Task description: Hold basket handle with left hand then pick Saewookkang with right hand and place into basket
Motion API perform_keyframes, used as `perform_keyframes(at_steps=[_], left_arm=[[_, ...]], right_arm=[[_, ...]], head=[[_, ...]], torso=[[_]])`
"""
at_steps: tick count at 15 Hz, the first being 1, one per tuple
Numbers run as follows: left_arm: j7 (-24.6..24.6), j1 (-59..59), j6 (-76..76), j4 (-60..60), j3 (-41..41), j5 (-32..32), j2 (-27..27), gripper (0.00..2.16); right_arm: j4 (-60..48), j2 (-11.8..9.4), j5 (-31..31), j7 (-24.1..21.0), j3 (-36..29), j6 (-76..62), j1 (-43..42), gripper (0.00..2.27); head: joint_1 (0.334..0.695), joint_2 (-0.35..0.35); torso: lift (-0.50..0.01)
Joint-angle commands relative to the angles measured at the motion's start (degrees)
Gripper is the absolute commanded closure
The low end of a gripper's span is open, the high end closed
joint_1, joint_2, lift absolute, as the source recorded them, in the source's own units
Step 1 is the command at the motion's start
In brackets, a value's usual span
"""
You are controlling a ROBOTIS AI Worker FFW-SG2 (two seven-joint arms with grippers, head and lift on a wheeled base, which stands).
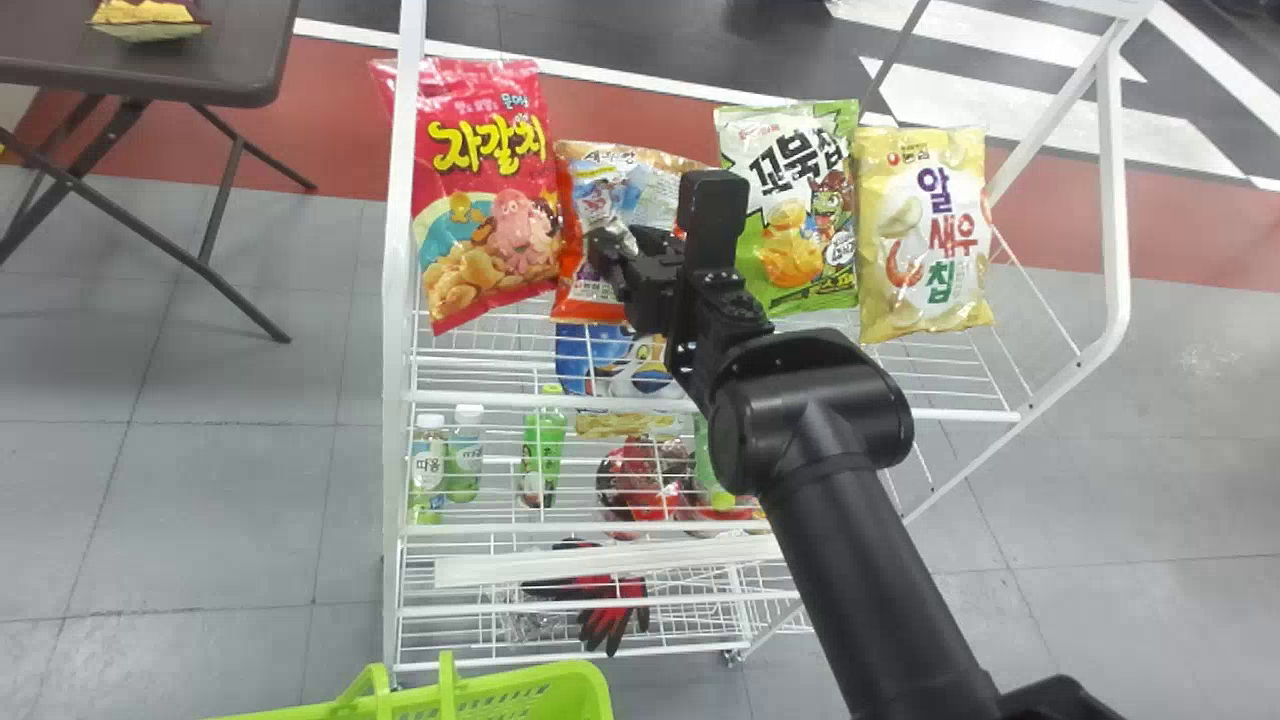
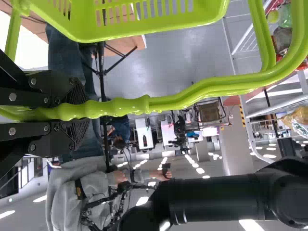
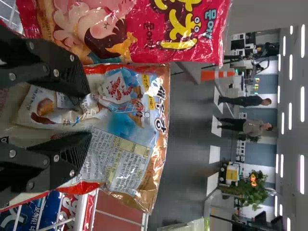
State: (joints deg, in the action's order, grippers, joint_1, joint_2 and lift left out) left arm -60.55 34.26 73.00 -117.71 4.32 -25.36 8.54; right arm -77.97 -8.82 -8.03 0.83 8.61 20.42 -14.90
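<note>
My right gripper grabs the Saewookkang bag by that crumpled fold (image 3: 86, 108) next, since the bag's wrapping (image 3: 122, 125) stands up crumpled between the open fingers.
In the head view my right gripper (image 1: 622, 245) stands in front of the orange Saewookkang bag (image 1: 590, 295) on the rack's upper level. In the right wrist view the right gripper (image 3: 90, 113) is open at the bag, its fingers apart at the bag's face (image 3: 125, 154), with a crumpled, shiny part of the wrapping between them. The green basket (image 1: 590, 690) is at the head view's bottom edge. In the left wrist view my left gripper (image 2: 79, 111) is shut on the basket handle (image 2: 178, 100), and the basket's slotted side (image 2: 144, 29) shows beyond.
A red snack bag (image 1: 490, 190) stands left of Saewookkang; a green bag (image 1: 790, 200) and a yellow bag (image 1: 925, 230) stand to its right. The white wire rack (image 1: 398, 350) holds bottles (image 1: 465, 455) and red-black gloves (image 1: 610, 610) lower down. A dark table (image 1: 230, 80) is at the left.
</note>
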Motion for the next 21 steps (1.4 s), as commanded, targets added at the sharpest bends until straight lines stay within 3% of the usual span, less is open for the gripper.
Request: perform_keyframes(at_steps=[1,4,10,17,21], left_arm=[[-0.3,0.7,-0.1,-0.3,-0.5,-0.3,0.1,1.96],[-0.3,1.6,-0.4,-0.7,-0.2,-0.3,0.0,1.96],[-0.2,3.3,-3.4,-1.3,0.2,-0.2,-0.3,1.96],[0.1,3.4,-5.2,-1.2,0.2,-0.2,-0.4,1.96],[-0.1,3.2,-5.4,-1.3,-0.4,-0.6,-0.3,1.96]], right_arm=[[-2.9,-0.1,-0.1,-1.9,-0.4,-0.9,2.2,2.24],[-9.3,-1.0,-0.8,-4.1,-0.6,-0.4,6.3,2.24],[-30.0,-5.2,-3.7,-7.2,-3.3,5.4,18.9,2.25],[-55.2,-10.2,-10.8,-5.7,-11.6,17.3,36.3,2.24],[-66.9,-11.0,-13.9,-5.7,-14.9,32.3,43.7,2.24]], head=[[0.695,-0.314],[0.695,-0.331],[0.695,-0.35],[0.695,-0.35],[0.695,-0.35]], torso=[[-0.019],[-0.019],[-0.019],[-0.019],[-0.019]])
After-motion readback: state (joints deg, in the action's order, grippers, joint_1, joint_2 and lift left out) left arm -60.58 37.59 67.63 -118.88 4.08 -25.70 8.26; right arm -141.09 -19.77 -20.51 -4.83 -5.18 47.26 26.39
